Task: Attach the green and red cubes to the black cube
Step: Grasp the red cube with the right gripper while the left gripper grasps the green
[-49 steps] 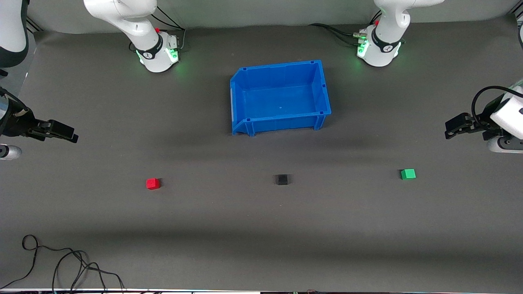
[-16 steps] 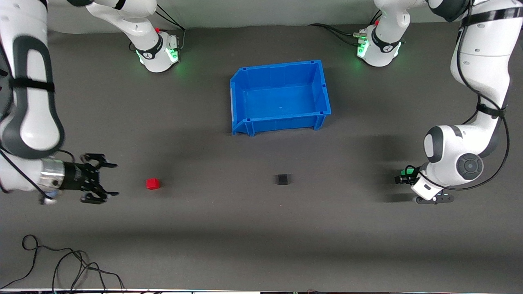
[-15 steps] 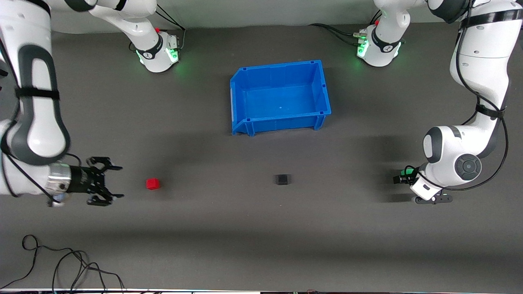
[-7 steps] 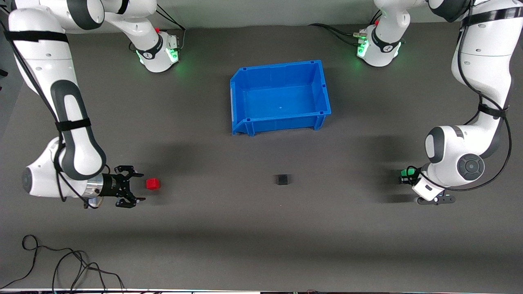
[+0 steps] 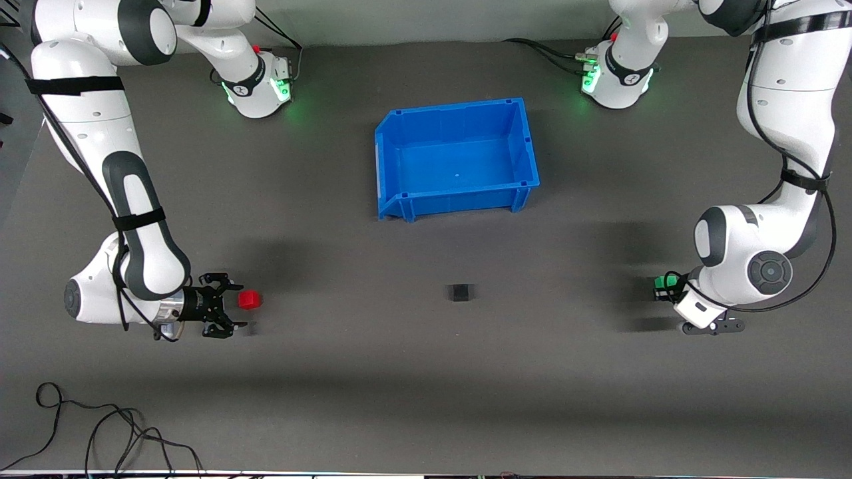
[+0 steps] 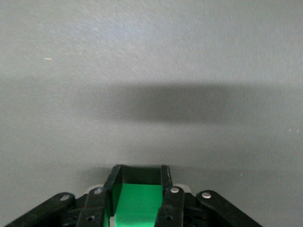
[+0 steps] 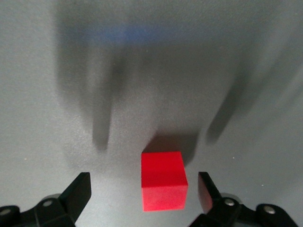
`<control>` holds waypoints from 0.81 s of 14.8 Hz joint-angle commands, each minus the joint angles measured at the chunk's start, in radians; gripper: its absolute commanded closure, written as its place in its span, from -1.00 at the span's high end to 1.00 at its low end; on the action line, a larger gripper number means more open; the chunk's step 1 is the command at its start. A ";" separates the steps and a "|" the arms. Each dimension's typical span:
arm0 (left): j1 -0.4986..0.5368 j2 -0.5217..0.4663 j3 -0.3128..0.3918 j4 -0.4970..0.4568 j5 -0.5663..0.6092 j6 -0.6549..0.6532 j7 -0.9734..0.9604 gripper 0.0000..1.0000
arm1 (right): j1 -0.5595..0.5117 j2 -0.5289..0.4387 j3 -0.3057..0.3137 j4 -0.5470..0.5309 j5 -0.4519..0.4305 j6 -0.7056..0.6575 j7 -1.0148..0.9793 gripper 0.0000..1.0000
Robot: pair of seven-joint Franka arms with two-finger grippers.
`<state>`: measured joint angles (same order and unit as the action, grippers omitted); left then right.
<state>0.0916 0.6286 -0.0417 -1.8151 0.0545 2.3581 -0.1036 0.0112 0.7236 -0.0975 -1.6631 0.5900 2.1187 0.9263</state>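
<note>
My right gripper's fingers are beside the red cube's (image 5: 249,300) sides, so my right gripper closes next. Closing now would catch the cube.
The red cube (image 5: 249,300) lies on the dark mat toward the right arm's end. My right gripper (image 5: 237,306) is low at it and open. In the right wrist view the red cube (image 7: 162,179) sits just between the fingertips (image 7: 80,189), untouched, and the right gripper (image 7: 143,190) is open. The green cube (image 5: 660,282) is toward the left arm's end. My left gripper (image 5: 663,288) is shut on it. In the left wrist view the green cube (image 6: 137,203) fills the gap of the left gripper (image 6: 139,174). The black cube (image 5: 460,292) lies alone between them.
An empty blue bin (image 5: 459,198) stands farther from the front camera than the black cube, between the two arm bases. Loose black cables (image 5: 100,432) lie at the front edge toward the right arm's end.
My right gripper has come in low from the right arm's end of the table until the red cube is between its fingertips. The left gripper has come down to the green cube.
</note>
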 commanded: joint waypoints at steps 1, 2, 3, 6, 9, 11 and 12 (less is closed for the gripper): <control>-0.009 -0.010 -0.001 0.101 -0.021 -0.109 -0.176 -0.95 | 0.007 0.004 -0.004 -0.004 0.030 0.007 -0.037 0.85; -0.010 -0.009 -0.001 0.153 -0.027 -0.162 -0.230 -0.95 | 0.006 0.000 -0.004 -0.004 0.030 0.003 -0.038 0.65; -0.007 0.002 -0.004 0.221 -0.044 -0.227 -0.281 -0.95 | 0.006 -0.003 -0.005 -0.004 0.030 0.000 -0.038 0.41; -0.013 0.016 -0.004 0.319 -0.140 -0.283 -0.434 -0.96 | 0.000 -0.009 -0.004 -0.004 0.030 -0.003 -0.052 -0.23; -0.021 0.043 -0.009 0.341 -0.156 -0.269 -0.658 -0.95 | 0.001 -0.016 -0.004 0.006 0.030 -0.003 -0.041 -0.39; -0.042 0.085 -0.009 0.399 -0.156 -0.269 -0.840 -0.95 | 0.009 -0.033 0.001 0.037 0.030 -0.025 0.008 -0.39; -0.053 0.091 -0.009 0.404 -0.156 -0.269 -0.923 -0.95 | 0.013 -0.033 0.007 0.067 0.030 -0.045 0.053 -0.39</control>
<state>0.0673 0.6686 -0.0585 -1.4840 -0.0932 2.1059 -0.8597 0.0129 0.7159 -0.0955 -1.6345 0.5976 2.1136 0.9183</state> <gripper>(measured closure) 0.648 0.604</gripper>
